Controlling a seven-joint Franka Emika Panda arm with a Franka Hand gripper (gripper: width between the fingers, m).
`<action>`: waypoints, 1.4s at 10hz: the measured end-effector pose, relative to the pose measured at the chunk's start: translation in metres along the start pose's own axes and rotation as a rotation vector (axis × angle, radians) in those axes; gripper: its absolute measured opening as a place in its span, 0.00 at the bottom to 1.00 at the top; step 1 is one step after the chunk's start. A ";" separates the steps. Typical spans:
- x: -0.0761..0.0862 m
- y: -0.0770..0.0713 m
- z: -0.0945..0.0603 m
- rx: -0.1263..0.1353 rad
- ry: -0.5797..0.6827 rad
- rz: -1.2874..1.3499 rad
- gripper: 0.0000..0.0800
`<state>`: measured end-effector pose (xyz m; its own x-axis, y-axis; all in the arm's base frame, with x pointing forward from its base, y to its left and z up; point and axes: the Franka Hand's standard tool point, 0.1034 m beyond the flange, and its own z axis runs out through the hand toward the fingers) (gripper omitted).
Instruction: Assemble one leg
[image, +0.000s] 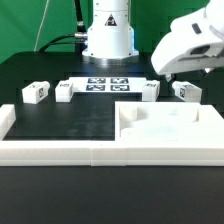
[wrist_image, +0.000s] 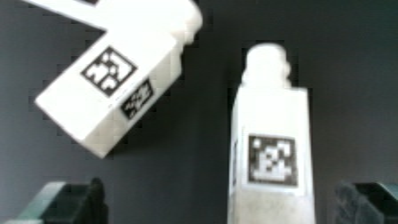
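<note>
The robot's gripper next needs to pick up the leg by its square-tagged body (image: 186, 92) (wrist_image: 272, 164), so that the leg's peg stays free to fit into the white panel.
Several small white legs with square tags lie in a row on the black table in the exterior view: one at the far left (image: 35, 92), one beside it (image: 65, 90), one right of the marker board (image: 148, 90), one at the far right (image: 186, 92). My gripper (image: 168, 70) hangs above the two right-hand ones. In the wrist view a leg (wrist_image: 270, 130) lies lengthwise between my open fingers, nearer one of them, with a peg at its far end. A second leg (wrist_image: 116, 85) lies tilted beside it. My gripper (wrist_image: 222, 193) is open and holds nothing.
The marker board (image: 107, 85) lies in front of the robot base (image: 107, 35). A large flat white panel (image: 170, 128) sits at the exterior view's front right. Long white border rails (image: 60, 150) run along the front and left.
</note>
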<state>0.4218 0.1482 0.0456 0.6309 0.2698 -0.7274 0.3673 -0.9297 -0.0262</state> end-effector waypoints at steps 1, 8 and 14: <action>0.001 -0.002 0.004 0.001 -0.083 -0.005 0.81; 0.011 -0.014 0.035 -0.006 -0.181 0.012 0.81; 0.012 -0.018 0.045 -0.012 -0.179 0.005 0.48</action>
<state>0.3919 0.1569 0.0068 0.5010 0.2151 -0.8383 0.3735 -0.9275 -0.0148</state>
